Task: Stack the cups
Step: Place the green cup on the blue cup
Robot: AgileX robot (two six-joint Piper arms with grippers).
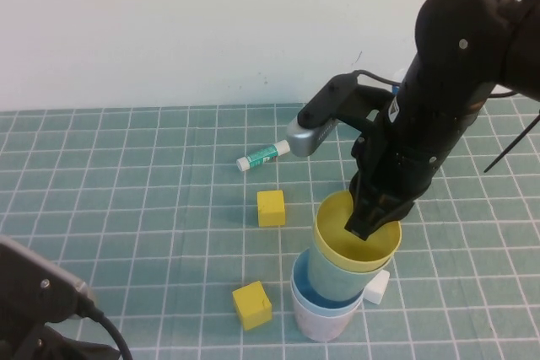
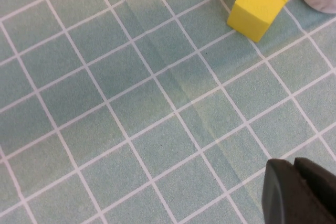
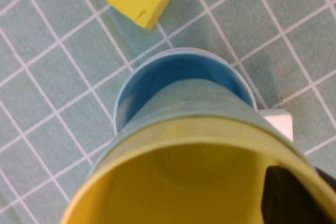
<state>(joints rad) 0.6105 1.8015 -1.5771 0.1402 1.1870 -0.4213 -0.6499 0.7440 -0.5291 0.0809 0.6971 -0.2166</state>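
My right gripper opens now, since the yellow cup's lower part stands inside the blue cup's rim (image 1: 302, 287) and the yellow cup would stay nested there.
A cup that is yellow inside (image 1: 339, 232) has its lower part down in the mouth of a cup that is light blue inside (image 1: 319, 314), which stands on the mat. My right gripper (image 1: 372, 218) is shut on the yellow cup's rim, with one finger inside the cup and one outside. In the right wrist view the yellow cup (image 3: 178, 182) fills the foreground, with the blue cup (image 3: 173, 74) below it and the right gripper (image 3: 308, 181) at its rim. My left gripper (image 2: 292, 169) hovers shut and holding nothing over the mat, near the table's front left corner.
Two yellow blocks (image 1: 271, 207) (image 1: 251, 304) lie left of the cups. A small white block (image 1: 377, 286) sits against the blue cup's right side. A white and green tube (image 1: 257, 158) lies farther back. The left arm (image 1: 42, 292) fills the front left corner.
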